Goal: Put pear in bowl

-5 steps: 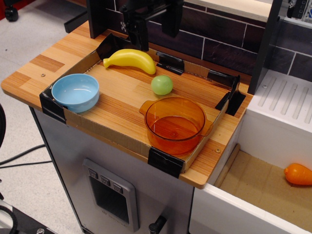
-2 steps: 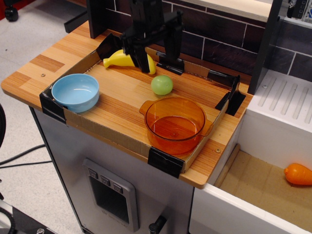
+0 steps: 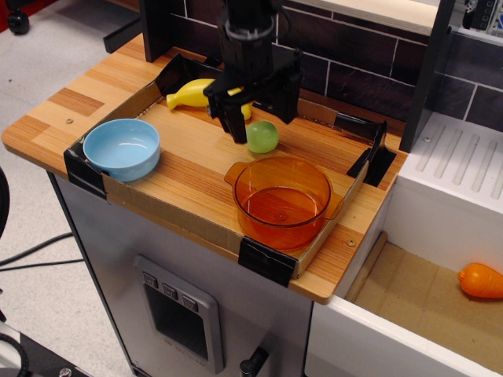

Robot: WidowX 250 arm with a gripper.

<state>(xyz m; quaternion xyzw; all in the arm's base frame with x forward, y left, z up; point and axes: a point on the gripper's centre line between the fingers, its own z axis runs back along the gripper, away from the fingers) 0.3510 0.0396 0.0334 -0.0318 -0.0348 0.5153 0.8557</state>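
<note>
The light green ball needs to go in the light blue bowl (image 3: 121, 148), so my gripper needs to grip the ball by its rounded body (image 3: 262, 137) next.
The light green round ball (image 3: 263, 138) lies on the wooden board, just behind the orange pot. My black gripper (image 3: 259, 116) hangs open right over it, one finger (image 3: 236, 122) to the ball's left and the other (image 3: 288, 100) to its upper right. The jaws straddle the ball without closing on it. The light blue bowl (image 3: 121, 148) stands empty at the board's left corner, well to the left of the gripper.
A yellow banana (image 3: 191, 93) lies behind the gripper, partly hidden by it. A transparent orange pot (image 3: 284, 199) with handles stands in front of the ball. An orange fruit (image 3: 480, 280) lies in the lower bin at the right. A dark tiled wall backs the board.
My gripper has come down and forward-right from above the banana to straddle the ball. The ball, bowl and pot have not moved.
</note>
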